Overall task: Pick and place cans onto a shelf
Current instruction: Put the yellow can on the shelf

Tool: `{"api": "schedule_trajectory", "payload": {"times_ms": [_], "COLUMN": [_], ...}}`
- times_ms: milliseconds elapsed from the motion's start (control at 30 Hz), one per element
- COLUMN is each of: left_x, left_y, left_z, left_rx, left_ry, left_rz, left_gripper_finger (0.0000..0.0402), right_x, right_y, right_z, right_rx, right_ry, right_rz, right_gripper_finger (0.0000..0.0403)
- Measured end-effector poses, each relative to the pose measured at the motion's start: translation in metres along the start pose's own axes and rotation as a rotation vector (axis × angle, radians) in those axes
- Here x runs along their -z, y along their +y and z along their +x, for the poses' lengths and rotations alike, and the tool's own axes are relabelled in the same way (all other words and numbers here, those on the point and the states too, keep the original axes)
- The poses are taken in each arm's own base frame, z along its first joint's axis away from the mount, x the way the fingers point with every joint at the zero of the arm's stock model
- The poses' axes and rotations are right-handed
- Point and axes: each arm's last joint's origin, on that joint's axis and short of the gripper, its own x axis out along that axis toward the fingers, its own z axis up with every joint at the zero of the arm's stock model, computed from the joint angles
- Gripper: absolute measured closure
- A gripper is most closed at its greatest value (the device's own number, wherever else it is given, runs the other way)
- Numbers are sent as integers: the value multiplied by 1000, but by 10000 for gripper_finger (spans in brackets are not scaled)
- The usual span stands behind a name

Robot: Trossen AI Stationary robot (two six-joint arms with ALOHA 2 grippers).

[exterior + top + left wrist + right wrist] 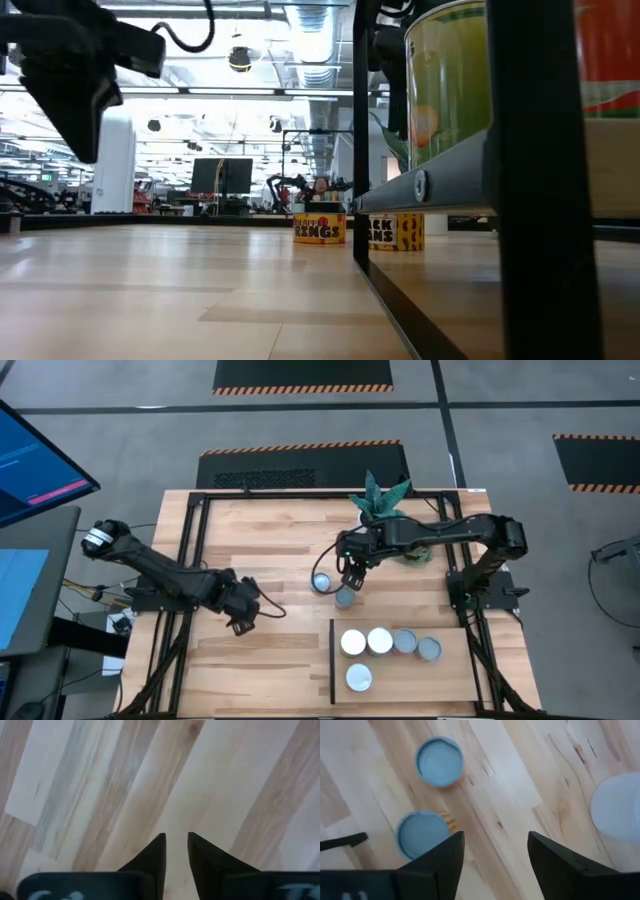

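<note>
I need to place the orange-labelled blue-topped can onto the shelf [440, 680], so next I need to grab it by its top rim [345, 593] with my right gripper.
Two cans stand upright on the wooden tabletop near its middle, one [322, 582] a little farther back than the other [345, 598]; both have blue tops [440, 761] [422, 834]. My right gripper [350, 575] hangs open above the table beside them, with only bare wood between its fingers [495, 840]. Several more cans [380, 642] stand on the shelf [440, 680], a light panel at the near right with a black strip [332, 660] on its left edge. My left gripper [243, 615] is over bare wood at the left, its fingers [176, 845] a little apart and holding nothing.
A green plant in a white pot [385, 510] stands at the far edge behind my right arm; the pot [617, 812] is close to the right gripper. Black frame rails [190, 560] run along the table's sides. Bare wood lies between the arms.
</note>
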Motion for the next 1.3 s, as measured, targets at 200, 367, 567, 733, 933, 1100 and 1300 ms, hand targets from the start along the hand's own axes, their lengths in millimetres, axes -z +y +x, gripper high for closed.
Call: {"api": "schedule_trajectory", "payload": {"times_ms": [200,367,567,733,933,1100,1300], "left_x": [13,22,27,28,28,28,27], "left_y": [-14,-19,-23,-23,-23,-23,-23], "left_z": [-4,-7,-9,-9,-9,-9,-9], "left_rx": [-7,-34,-47,-50,-52,-52,-52], "left_ry": [-66,-115,-152,-151,-154,-154,-163], "left_rz": [69,70,56,61,64,65,65], "left_gripper_finger": [307,303,303,303,303,303,303], "right_x": [-7,-8,-3,4,11,12,11], "right_y": [2,6,20,32,42,45,44], "right_z": [0,13,42,60,79,87,88], "right_rx": [-69,-93,-92,-76,-59,-55,-53], "right_ry": [-49,-14,76,134,188,203,202], "right_rz": [7,-13,-48,-82,-113,-115,-92], "right_gripper_finger": [161,167,170,171,171,171,189]}}
